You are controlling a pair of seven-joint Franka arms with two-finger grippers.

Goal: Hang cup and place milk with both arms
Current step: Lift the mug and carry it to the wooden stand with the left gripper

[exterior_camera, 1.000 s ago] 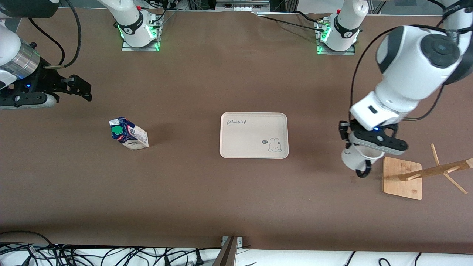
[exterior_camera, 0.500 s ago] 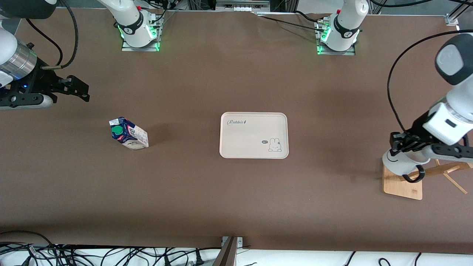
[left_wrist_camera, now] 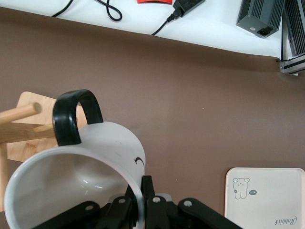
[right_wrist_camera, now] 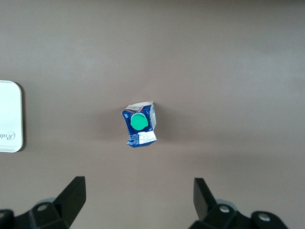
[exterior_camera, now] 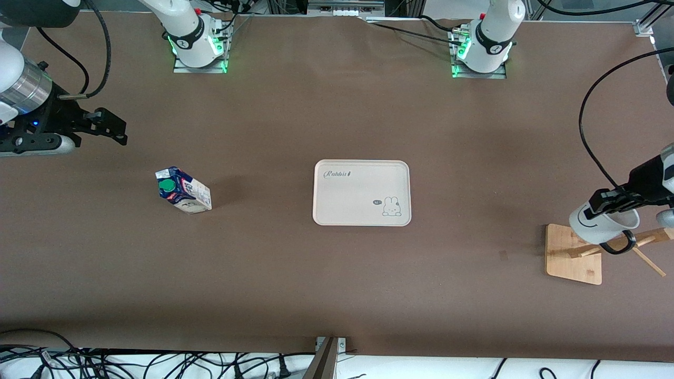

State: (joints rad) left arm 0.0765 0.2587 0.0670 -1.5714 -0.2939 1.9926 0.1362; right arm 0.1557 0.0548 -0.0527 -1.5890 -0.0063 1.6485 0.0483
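Observation:
The black handle [left_wrist_camera: 62, 121] of the cup is short of the rack peg's tip [left_wrist_camera: 34, 109] in the left wrist view, so my left gripper should keep holding the cup. It needs to move about 6 cm across, toward the rack peg, and about 2 cm down before it's time to let go.
My left gripper [exterior_camera: 611, 202] is shut on the rim of the white cup [exterior_camera: 600, 223] and holds it tilted over the wooden rack [exterior_camera: 574, 252]. The cup's black handle [exterior_camera: 620, 245] sits next to a rack peg [exterior_camera: 645, 240]. In the left wrist view the cup [left_wrist_camera: 90, 167] fills the foreground, its handle [left_wrist_camera: 71, 114] beside a peg [left_wrist_camera: 19, 112], my left gripper [left_wrist_camera: 141, 191] pinching the rim. The milk [exterior_camera: 182, 190] stands on the table toward the right arm's end. My right gripper [exterior_camera: 108, 126] is open, high above the table. In the right wrist view the milk [right_wrist_camera: 139, 124] lies ahead of the right gripper [right_wrist_camera: 138, 198].
A cream tray [exterior_camera: 362, 192] with a rabbit drawing lies at the table's middle; its corner shows in the left wrist view [left_wrist_camera: 267, 198] and the right wrist view [right_wrist_camera: 9, 117]. The rack's base stands near the left arm's end. Cables lie along the front edge.
My left gripper has carried the cup toward the left arm's end of the table, from beside the rack's base to over the rack's pegs. The right arm has barely moved.

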